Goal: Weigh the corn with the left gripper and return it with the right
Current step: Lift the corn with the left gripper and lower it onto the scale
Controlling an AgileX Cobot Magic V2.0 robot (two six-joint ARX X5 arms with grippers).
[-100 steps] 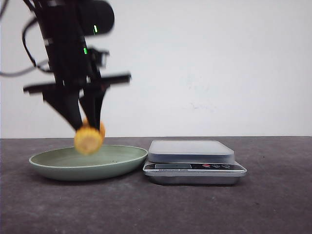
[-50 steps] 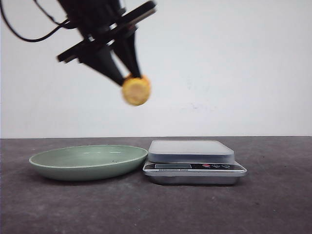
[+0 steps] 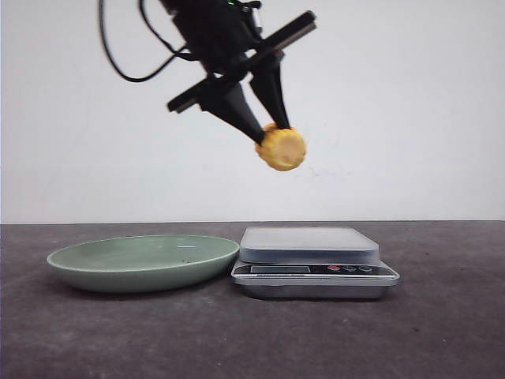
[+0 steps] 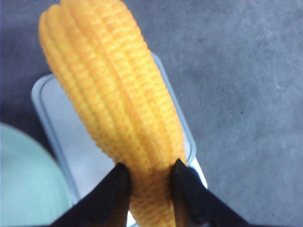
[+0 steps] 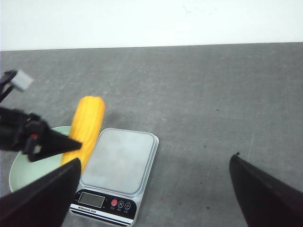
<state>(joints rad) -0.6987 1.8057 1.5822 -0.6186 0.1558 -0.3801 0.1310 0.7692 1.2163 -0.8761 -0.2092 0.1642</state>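
The corn's lower end hangs above the scale's platform, so my left gripper next lowers the corn onto the platform before releasing it.
The yellow-orange corn hangs in the air, with my left gripper shut on one end of it. It hovers well above the left part of the silver kitchen scale. In the left wrist view the two black fingers pinch the ribbed cob over the scale's platform. My right gripper is open and empty, high above the table on the near side of the scale; from there I see the corn at the scale's left edge. The right gripper is outside the front view.
A shallow pale green plate sits on the dark grey table just left of the scale, its rim nearly touching it. The plate also shows in the right wrist view. A white wall stands behind the table.
My left gripper has lifted the corn from just over the green plate, up and to the right, and now holds it above the scale. The scale and plate have not moved.
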